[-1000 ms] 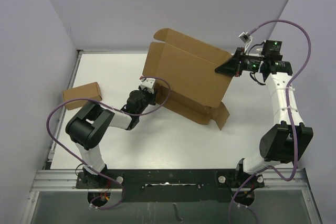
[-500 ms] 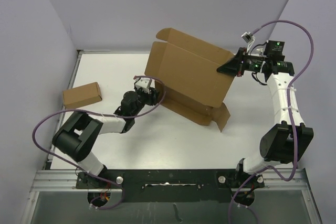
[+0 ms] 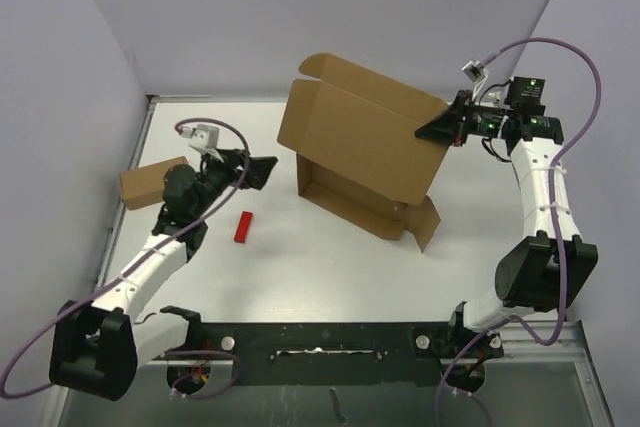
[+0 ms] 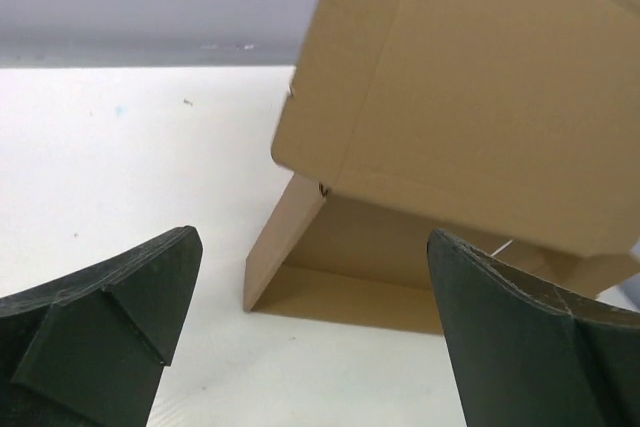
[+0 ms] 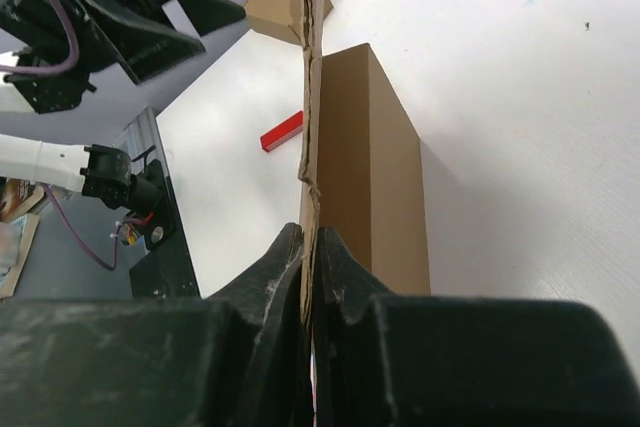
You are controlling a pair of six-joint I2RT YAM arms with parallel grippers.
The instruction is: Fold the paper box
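Next, my left gripper grabs the lid panel's edge opposite my right gripper, keeping the lid raised and freeing that gripper to fold the base's side.
The paper box [image 3: 360, 142] is a large brown cardboard mailer standing half-raised in the middle of the table, its lid panel lifted and its base on the surface. My right gripper [image 3: 436, 130] is shut on the panel's upper right corner; in the right wrist view the cardboard edge [image 5: 312, 97] runs straight up from between the closed fingers [image 5: 282, 262]. My left gripper [image 3: 262, 172] hangs open to the left of the box, apart from it. In the left wrist view the box [image 4: 470, 97] fills the upper right, beyond the wide-spread fingers [image 4: 120, 297].
A small red block [image 3: 244, 226] lies on the white table below the left gripper. A much smaller brown cardboard box [image 3: 148, 182] sits at the table's left edge, behind the left arm. Grey walls close in the back and both sides.
My left gripper has opened, let go of the box's lower left side and pulled back to the left. The red block now shows on the table. The right gripper keeps its hold.
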